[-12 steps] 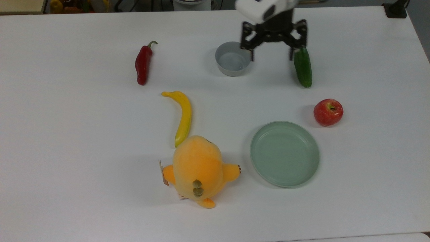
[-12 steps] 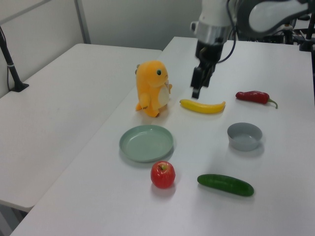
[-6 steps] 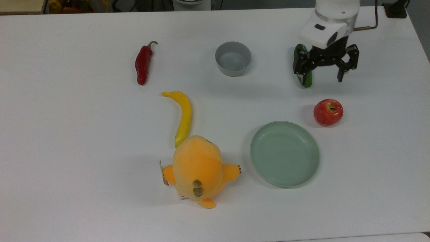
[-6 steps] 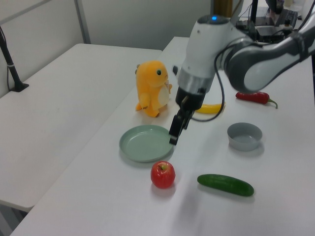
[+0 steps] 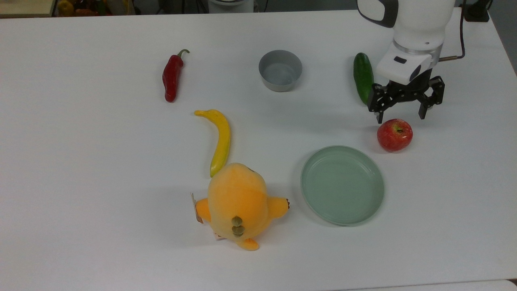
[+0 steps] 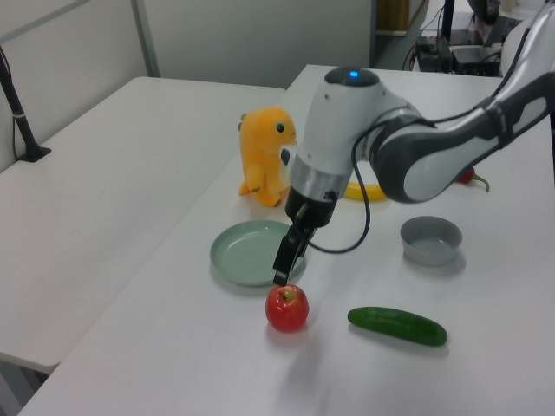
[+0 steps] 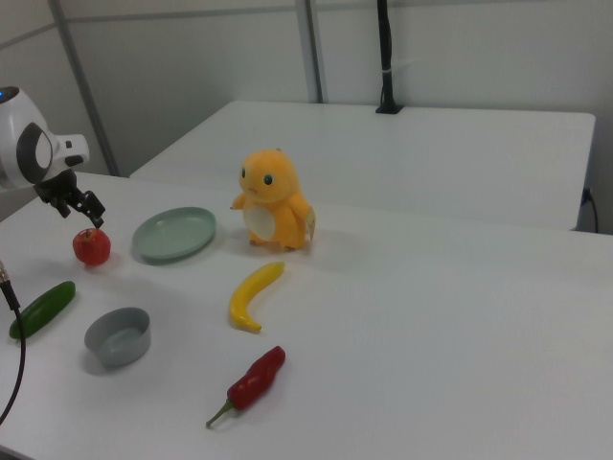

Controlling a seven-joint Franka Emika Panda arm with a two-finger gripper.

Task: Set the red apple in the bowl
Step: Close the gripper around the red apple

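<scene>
The red apple (image 6: 287,308) needs to go in the small grey bowl (image 6: 431,240). My gripper should grab the apple by its round sides next.
The red apple (image 5: 395,135) rests on the white table at the top view's right, stem up. In the left view the apple (image 6: 287,308) lies near the front, and in the right view the apple (image 7: 92,246) is at the left. My gripper (image 5: 400,117) hangs open just above and slightly behind the apple, holding nothing; it also shows over the apple from the side (image 6: 284,272) (image 7: 81,217). The small grey bowl (image 5: 279,85) stands empty well to the top view's left of the apple, upright (image 6: 430,254) (image 7: 117,353).
A green cucumber (image 5: 363,76) lies close beside the gripper, at the top view's left of it. A pale green plate (image 5: 307,163) sits just in front of the apple. A yellow banana (image 5: 221,141), red chili (image 5: 171,76) and orange plush toy (image 5: 238,204) lie further left.
The gripper has travelled from beside the bowl, past the cucumber, to just above the apple, coming lower. It stayed open. No object has moved.
</scene>
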